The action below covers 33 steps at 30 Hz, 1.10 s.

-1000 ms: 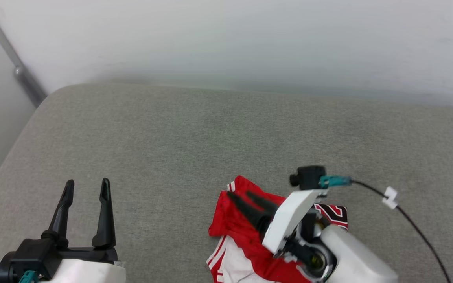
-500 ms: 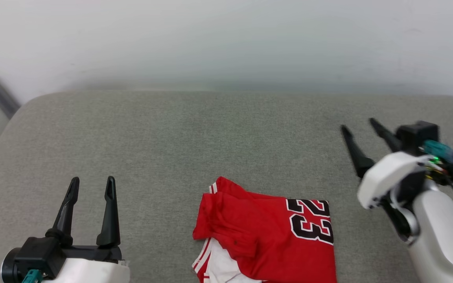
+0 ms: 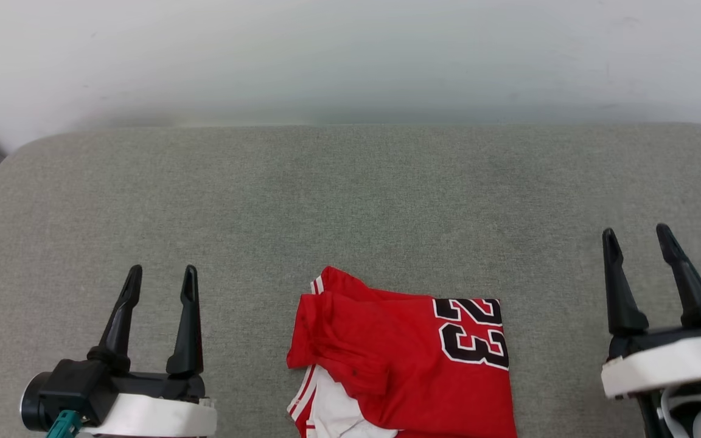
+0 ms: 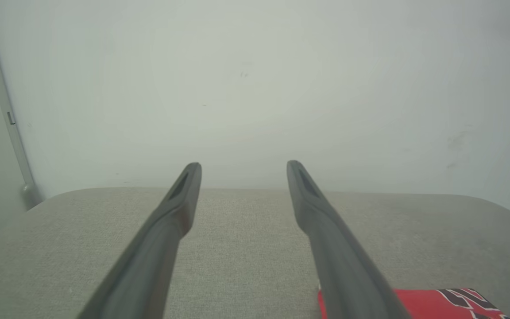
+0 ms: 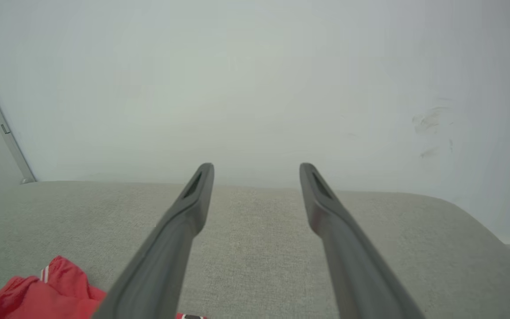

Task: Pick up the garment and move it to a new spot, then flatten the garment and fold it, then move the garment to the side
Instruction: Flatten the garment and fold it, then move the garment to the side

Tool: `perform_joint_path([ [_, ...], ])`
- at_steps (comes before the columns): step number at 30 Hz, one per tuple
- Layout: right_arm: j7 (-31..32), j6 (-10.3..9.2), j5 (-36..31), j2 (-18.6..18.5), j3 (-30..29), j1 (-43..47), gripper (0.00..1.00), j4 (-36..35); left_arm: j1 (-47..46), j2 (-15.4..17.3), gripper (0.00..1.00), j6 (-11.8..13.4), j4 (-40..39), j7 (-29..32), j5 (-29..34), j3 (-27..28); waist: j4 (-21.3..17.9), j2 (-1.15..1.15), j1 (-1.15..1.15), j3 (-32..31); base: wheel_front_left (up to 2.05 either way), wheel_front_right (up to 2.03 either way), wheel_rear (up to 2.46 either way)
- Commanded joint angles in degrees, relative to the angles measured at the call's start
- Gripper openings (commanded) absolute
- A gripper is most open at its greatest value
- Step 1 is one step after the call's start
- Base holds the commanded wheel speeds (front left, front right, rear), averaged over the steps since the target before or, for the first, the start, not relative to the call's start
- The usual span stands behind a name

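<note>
My right gripper grabs the garment's folded edge beside the black digits next, since the garment lies slack and flat across its red middle.
The garment, red with a black-and-white "23" and a white striped sleeve showing at its lower left, lies folded on the grey cushion near the front edge, between my two arms. A red corner of the garment shows at the bottom right of the left wrist view, and another edge of the garment sits at the bottom left of the right wrist view. My left gripper stands open and empty to the left of it. My right gripper stands open and empty well to its right.
The grey fabric cushion spreads wide behind and beside the garment, with rounded far corners. A pale wall rises right behind it. A grey metal strip runs down the wall at the far left.
My right gripper has let go of the garment, lifted off it and swung out to the right, leaving the garment lying folded. The head camera has also shifted; the left gripper stayed open.
</note>
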Motion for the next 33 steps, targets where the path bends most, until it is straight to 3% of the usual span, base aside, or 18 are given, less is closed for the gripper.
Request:
perform_joint_path([
  [1, -0.6, -0.02, -0.1, 0.5, -0.2, 0.9, 1.0, -0.6, 0.3, -0.2, 1.0, 0.0, -0.1, -0.1, 0.1, -0.1, 0.1, 0.0, 0.0, 0.0, 0.0, 0.0, 0.0],
  [10, -1.8, -0.02, -0.5, 2.9, -0.3, 4.5, 1.0, -2.7, 1.3, -0.6, 1.0, 0.0, 0.5, -0.1, -0.3, -1.0, 0.6, 0.0, 0.0, -0.4, 0.0, 0.0, 0.0],
  [25, -1.3, -0.02, 1.2, 3.1, 0.2, 4.3, 1.0, -1.2, 1.0, -0.4, 1.0, 0.0, 1.4, -0.1, -1.2, -1.5, 0.3, 0.0, 0.0, -0.5, 0.0, 0.0, 0.0],
  [28, 2.1, -0.02, 1.0, 3.1, 1.2, 4.7, 1.0, -1.2, 0.8, -0.3, 1.0, 0.0, 1.4, -0.1, -1.3, -1.7, 0.5, 0.0, 0.0, -0.2, 0.0, 0.0, 0.0],
  [33, 18.5, -0.03, 2.4, 0.9, 5.7, 5.3, 1.0, -2.8, 0.2, -0.2, 1.0, 0.0, 1.3, -0.1, -1.3, -1.9, 1.0, 0.0, 0.0, 0.8, 0.0, 0.0, 0.0],
])
